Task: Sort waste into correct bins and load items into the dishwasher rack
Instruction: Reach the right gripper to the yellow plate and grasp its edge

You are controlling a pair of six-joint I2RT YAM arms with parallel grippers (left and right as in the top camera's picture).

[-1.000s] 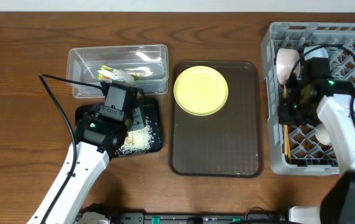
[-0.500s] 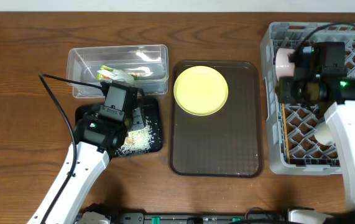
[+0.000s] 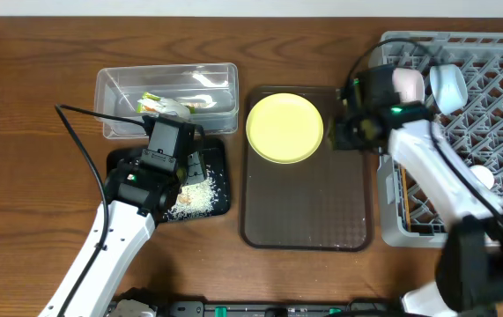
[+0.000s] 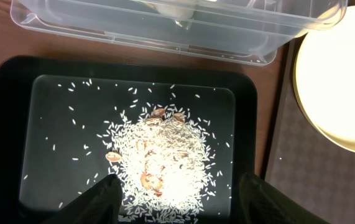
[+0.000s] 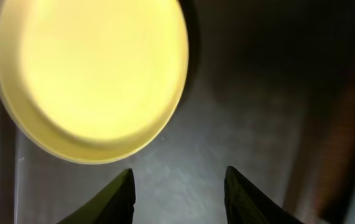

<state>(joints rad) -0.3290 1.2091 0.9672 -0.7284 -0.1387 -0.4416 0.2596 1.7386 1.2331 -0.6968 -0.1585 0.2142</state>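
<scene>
Next, the right gripper grabs the yellow plate by its rim on the side nearest the rack, to stand the plate in the rack.
The yellow plate lies at the back of the brown serving tray. My right gripper is open and empty, just right of the plate; the right wrist view shows its fingers over the tray below the plate. My left gripper is open and empty above the rice scraps in the black tray. The clear tub holds the wrapper and paper. The rack holds the pinkish bowl, blue bowl and white cup.
The black tray sits in front of the clear tub, left of the brown tray. The rack's left wall stands right beside the brown tray's right edge. The left arm's cable loops over the table at the left.
My right arm has swung left, out of the rack, to over the brown tray beside the plate. The blue bowl now shows in the rack. The left arm has not moved.
</scene>
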